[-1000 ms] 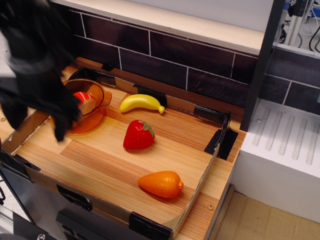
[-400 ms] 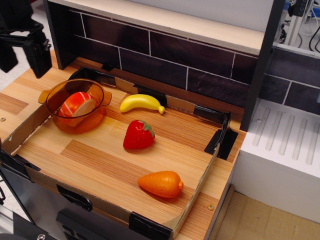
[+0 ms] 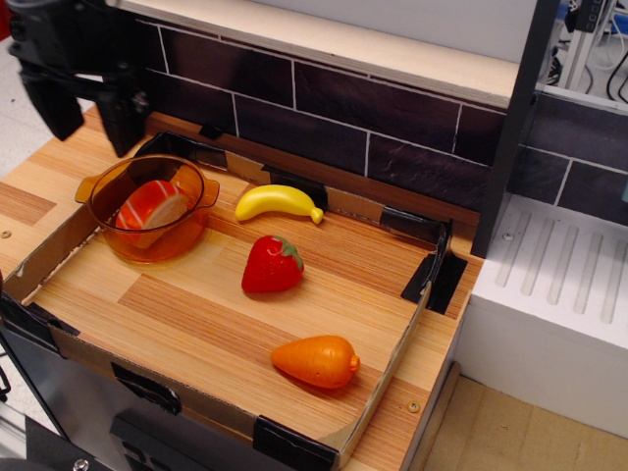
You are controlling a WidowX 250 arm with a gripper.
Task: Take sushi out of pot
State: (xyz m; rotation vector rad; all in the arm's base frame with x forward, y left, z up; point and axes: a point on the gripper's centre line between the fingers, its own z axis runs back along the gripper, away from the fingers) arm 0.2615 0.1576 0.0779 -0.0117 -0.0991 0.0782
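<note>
I next need to grab the sushi by its striped orange middle (image 3: 153,206) with my gripper, and then my gripper can take the sushi out of the amber pot.
The sushi (image 3: 152,209), orange with white stripes over a white base, lies tilted inside the amber pot (image 3: 110,186) at the left of the wooden tray. My gripper (image 3: 88,113) is black, open and empty. It hangs above and behind the pot's far left rim, apart from the pot and the sushi. Its two fingers point down, with a wide gap between them.
A yellow banana (image 3: 278,203) lies right of the pot. A red strawberry (image 3: 272,265) sits mid-tray and an orange carrot (image 3: 316,360) near the front right. The tray has low cardboard walls (image 3: 388,378). A dark tiled wall (image 3: 343,118) stands behind, and a white block (image 3: 559,294) to the right.
My gripper moved back from beside the pot, then shifted right. It now hangs above the pot's far left side. The sushi stayed in the pot.
</note>
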